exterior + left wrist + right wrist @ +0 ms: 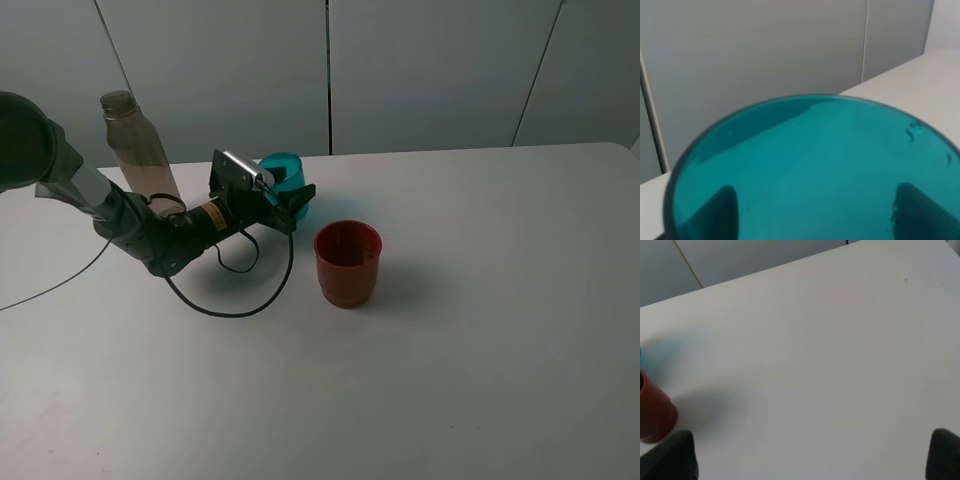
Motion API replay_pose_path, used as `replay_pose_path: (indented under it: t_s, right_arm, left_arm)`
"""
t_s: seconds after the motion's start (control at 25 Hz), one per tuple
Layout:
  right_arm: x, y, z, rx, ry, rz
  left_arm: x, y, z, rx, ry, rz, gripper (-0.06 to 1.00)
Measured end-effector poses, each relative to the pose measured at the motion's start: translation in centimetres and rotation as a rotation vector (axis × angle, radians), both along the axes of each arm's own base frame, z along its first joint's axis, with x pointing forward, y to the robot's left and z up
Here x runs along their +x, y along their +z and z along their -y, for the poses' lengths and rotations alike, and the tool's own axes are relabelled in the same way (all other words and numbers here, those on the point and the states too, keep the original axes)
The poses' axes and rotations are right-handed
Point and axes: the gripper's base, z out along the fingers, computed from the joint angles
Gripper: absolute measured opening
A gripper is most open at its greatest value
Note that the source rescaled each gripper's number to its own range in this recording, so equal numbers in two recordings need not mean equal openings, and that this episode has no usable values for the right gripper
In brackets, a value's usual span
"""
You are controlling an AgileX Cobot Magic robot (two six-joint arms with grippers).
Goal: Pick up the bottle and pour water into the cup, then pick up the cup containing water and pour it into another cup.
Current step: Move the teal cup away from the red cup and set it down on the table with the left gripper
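Observation:
The teal cup's lower edge is on the white tabletop behind the red cup, so the teal cup would stand; my left gripper should open.
My left gripper is shut on the cup, a translucent teal tumbler that stays roughly upright. The cup's rim fills the left wrist view, and the dark fingers show through its wall on both sides. The other cup, red and wider, stands on the table just right of and in front of the teal one, and also shows at the edge of the right wrist view. The tall smoky bottle stands behind the left arm. My right gripper is open over bare table, out of the exterior view.
The white table stretches to the right and front. A black cable loops on the table below the left arm. Grey wall panels close off the back.

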Motion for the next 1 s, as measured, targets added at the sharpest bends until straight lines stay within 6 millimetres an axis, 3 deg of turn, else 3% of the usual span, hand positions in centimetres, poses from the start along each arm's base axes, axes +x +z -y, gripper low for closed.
replay_pose_path:
  t_s: [0.76, 0.8, 0.92, 0.96, 1.0]
  right_arm:
    - [0.00, 0.00, 0.00, 0.000, 0.000, 0.000]
    - [0.00, 0.00, 0.00, 0.000, 0.000, 0.000]
    - [0.00, 0.00, 0.00, 0.000, 0.000, 0.000]
    - [0.00, 0.00, 0.00, 0.000, 0.000, 0.000]
    - [0.00, 0.00, 0.00, 0.000, 0.000, 0.000]
  left_arm:
    - [-0.15, -0.03, -0.07, 0.004, -0.055, 0.004, 0.09]
    - [-0.16, -0.03, -0.06, 0.004, -0.056, 0.004, 0.17]
    - [-0.24, -0.25, -0.03, 0.017, -0.064, -0.005, 0.80]
    - [-0.25, -0.27, -0.02, 0.018, -0.066, -0.008, 0.92]
    - [-0.24, -0.27, -0.02, 0.018, -0.065, -0.008, 0.95]
